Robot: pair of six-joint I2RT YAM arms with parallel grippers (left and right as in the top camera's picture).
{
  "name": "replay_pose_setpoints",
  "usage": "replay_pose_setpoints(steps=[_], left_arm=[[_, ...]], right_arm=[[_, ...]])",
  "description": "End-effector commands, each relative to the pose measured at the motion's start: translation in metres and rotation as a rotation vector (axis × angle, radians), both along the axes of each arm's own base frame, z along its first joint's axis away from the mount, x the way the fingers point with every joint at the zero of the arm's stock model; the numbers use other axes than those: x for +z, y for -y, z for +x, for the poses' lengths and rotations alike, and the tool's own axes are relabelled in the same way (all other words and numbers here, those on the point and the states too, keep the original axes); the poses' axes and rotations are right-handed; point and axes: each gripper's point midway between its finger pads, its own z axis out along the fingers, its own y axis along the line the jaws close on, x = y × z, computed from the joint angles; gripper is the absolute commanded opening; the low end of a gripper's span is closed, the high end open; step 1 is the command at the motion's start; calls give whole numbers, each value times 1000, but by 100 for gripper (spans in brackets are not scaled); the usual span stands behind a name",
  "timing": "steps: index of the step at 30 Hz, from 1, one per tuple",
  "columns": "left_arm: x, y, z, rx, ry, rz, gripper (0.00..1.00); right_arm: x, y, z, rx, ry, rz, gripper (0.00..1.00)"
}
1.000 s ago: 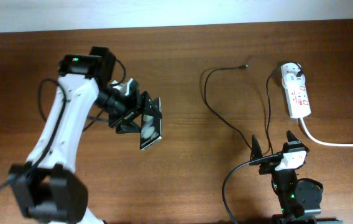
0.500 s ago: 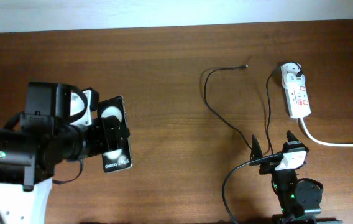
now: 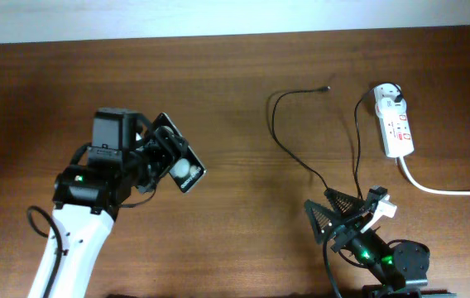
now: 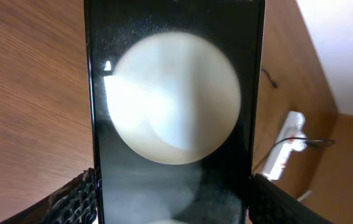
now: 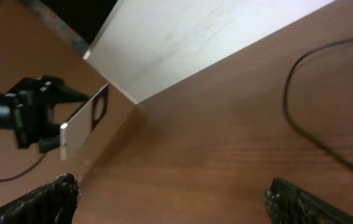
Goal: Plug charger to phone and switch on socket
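Observation:
The phone needs to be handed over so that my left gripper can re-grip it for plugging in the charger. My right gripper should next grab the phone by its nearest end, across its thickness.
My left gripper (image 3: 167,162) is shut on the black phone (image 3: 183,166) and holds it tilted above the table's left half. In the left wrist view the phone's glossy face (image 4: 173,124) fills the frame between my fingers (image 4: 71,202), with a round white disc marked on it. The charger's black cable (image 3: 275,124) loops over the table; its plug tip (image 3: 326,88) lies free at the back, and its white adapter (image 3: 388,93) sits in the socket strip (image 3: 395,126) at the right. My right gripper (image 3: 342,217) is open and empty at the front right, facing left across the table (image 5: 176,205).
The strip's thick white cord (image 3: 446,190) runs off to the right edge. The black cable passes close behind my right gripper (image 3: 336,192). A white wall edges the table's far side (image 3: 235,16). The right wrist view shows the phone (image 5: 84,124) far off.
My left arm has swung about with the phone, first back to the left, then right again and tilted. My right gripper has turned to point left, still open.

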Motion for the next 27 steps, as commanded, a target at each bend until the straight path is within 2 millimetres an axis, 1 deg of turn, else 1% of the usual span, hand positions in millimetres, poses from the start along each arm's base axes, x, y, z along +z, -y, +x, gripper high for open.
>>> replay_pose_setpoints(steps=[1,3,5,7,9,11,14,15,17,19,20,21,22,23,25,26,27], left_arm=[[2,18,-3,40,-28,-62,61],[2,24,-4,25,-22,-52,61],[0,30,-4,55,-22,-54,61],[-1,42,0,23,1,-62,61],[-6,49,1,6,-7,-60,61],[-16,54,4,-4,-34,-53,60],[-27,55,6,-3,-63,-43,60],[-29,55,7,-3,-67,-42,60],[-29,56,9,-3,-66,-42,60],[-29,56,9,-3,-63,-43,60],[-29,56,10,-3,-62,-43,61],[-29,56,9,-3,-62,-43,60],[-29,56,10,-3,-62,-43,61],[-29,56,10,-3,-61,-43,61],[-28,56,10,-3,-59,-44,61],[-28,56,10,-3,-59,-44,61],[-28,56,10,-3,-59,-44,61]], right_arm=[[0,1,0,-8,-60,84,99],[2,-4,-3,25,-84,127,99],[18,-14,-11,101,-26,140,99],[33,-22,-17,145,30,154,99],[32,-28,-18,151,20,161,100],[27,-36,-17,147,-10,163,99],[23,-46,-12,131,-43,113,97],[22,-49,-9,121,-58,91,97],[26,-64,-2,129,-73,13,95],[28,-76,6,128,-96,-29,93],[30,-86,11,136,-108,-42,92],[33,-102,18,153,-108,-48,88],[35,-111,23,153,-101,-48,87],[33,-122,30,143,-104,-58,86],[30,-145,37,164,-107,-68,86],[28,-166,40,198,-107,-71,85],[25,-175,45,201,-112,-77,80]])
